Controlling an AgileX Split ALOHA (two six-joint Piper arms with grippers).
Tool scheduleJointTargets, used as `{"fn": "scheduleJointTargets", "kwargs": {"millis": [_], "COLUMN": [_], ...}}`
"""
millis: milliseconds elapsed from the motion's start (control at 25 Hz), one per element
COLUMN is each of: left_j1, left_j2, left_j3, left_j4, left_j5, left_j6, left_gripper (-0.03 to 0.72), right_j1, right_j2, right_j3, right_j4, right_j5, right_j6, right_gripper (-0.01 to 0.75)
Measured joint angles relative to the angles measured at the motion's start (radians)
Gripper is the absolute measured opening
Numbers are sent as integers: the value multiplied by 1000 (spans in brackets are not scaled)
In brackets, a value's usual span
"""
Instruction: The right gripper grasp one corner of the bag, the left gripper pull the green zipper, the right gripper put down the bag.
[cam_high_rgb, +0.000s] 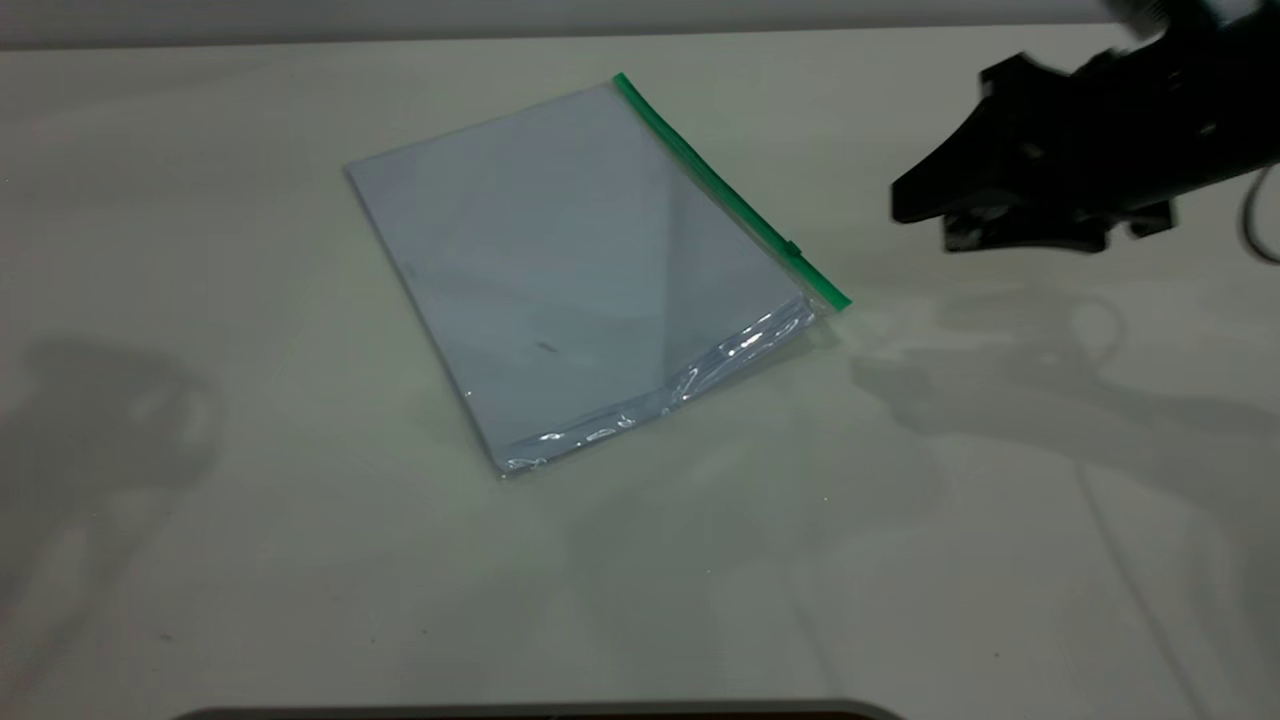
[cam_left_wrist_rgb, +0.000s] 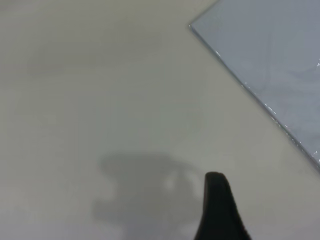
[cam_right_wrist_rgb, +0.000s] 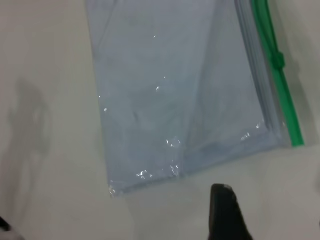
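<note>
My right gripper grabs the bag next by its corner beside the zipper's slider, since a shadow shows the corner lifting while the bag's remainder lies flat.
The bag, a clear pouch with white paper inside, lies flat on the table. The green zipper runs along its right long edge, with the slider tab close to the near corner. My right gripper hovers above the table to the right of that corner, apart from it, open and empty. The right wrist view shows the bag, the zipper, the slider and one fingertip. My left gripper is partly seen over bare table, away from the bag.
The pale table surrounds the bag on all sides. A dark curved edge shows at the table's front. The shadows of both arms fall on the table at left and right.
</note>
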Motion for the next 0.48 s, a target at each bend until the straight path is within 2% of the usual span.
{"fn": "scheduleJointTargets", "kwargs": {"millis": [160,480], "left_j1": [0,1], "left_j2": [14,17], "left_j3": [0,0], "left_j4": [0,0], "left_j5": [-10,-11], "left_j6": [0,0], "left_gripper": [550,550], "right_j1": [0,1], "right_j2": [130,313], "right_j3": [-104,-250], "right_j4": [1,8], "right_j5": [71,89], "right_j6": [19,59], "right_gripper": [483,483]}}
